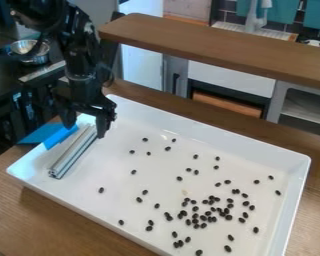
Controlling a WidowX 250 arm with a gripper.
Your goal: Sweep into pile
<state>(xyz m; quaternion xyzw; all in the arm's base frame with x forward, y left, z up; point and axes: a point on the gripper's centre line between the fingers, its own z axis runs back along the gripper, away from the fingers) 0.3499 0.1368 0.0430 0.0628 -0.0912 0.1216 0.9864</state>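
Note:
The silver bar (72, 152) should sweep the black beans into a pile, so I should next grab it with my gripper by its end beside the blue piece.
At the upper left, the black gripper (84, 132) hangs down over the white tray's (256, 150) left corner, open, with its two fingers apart. Below and between them lies a silver metal bar (72, 152), slanting along the tray's left end. Whether the fingers touch the bar, I cannot tell. Small black beans lie loose on the tray floor, densest in a cluster (206, 215) at the lower right. Single beans are scattered toward the middle, one of them a bean (101, 190) nearer the bar.
A blue flat piece (59, 136) lies over the tray's left rim, close to the gripper. Raised walls surround the tray on the wooden table (62, 215). Behind it runs a raised wooden shelf (216, 47), and a metal bowl stands at the upper left.

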